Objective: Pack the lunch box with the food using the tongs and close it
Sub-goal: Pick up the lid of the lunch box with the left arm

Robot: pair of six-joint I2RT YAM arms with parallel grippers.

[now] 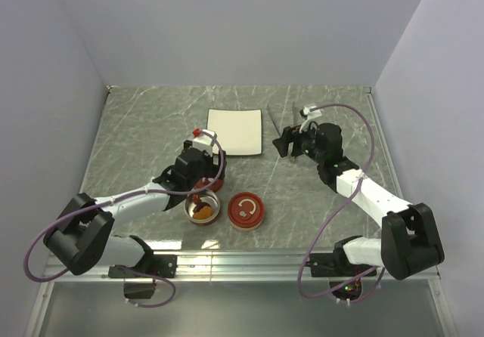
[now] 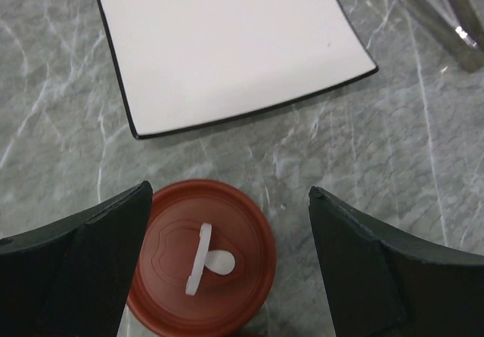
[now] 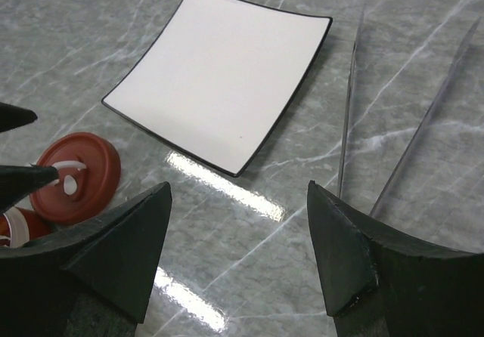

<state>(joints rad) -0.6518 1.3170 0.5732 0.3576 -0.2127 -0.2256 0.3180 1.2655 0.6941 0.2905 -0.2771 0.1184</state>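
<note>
My left gripper must lower first or miss the white handle, as the lid is well below in the left wrist view.
The lunch box (image 1: 216,214) is a round red tin near the table's front, with orange and brown food (image 1: 201,210) inside. A red lid (image 2: 200,258) with a white handle lies flat just behind it, and my left gripper (image 2: 231,193) hangs open over it, one finger on each side, holding nothing. A second red lid (image 1: 246,211) lies to the right of the box. The silvery tongs (image 3: 352,103) lie on the table right of the white plate (image 3: 219,80). My right gripper (image 3: 238,188) is open and empty above bare table, just short of the tongs' near ends.
The white square plate (image 1: 235,131) has nothing on it. Grey walls close in the table at the back and on both sides. A metal rail (image 1: 249,260) runs along the front edge by the arm bases.
</note>
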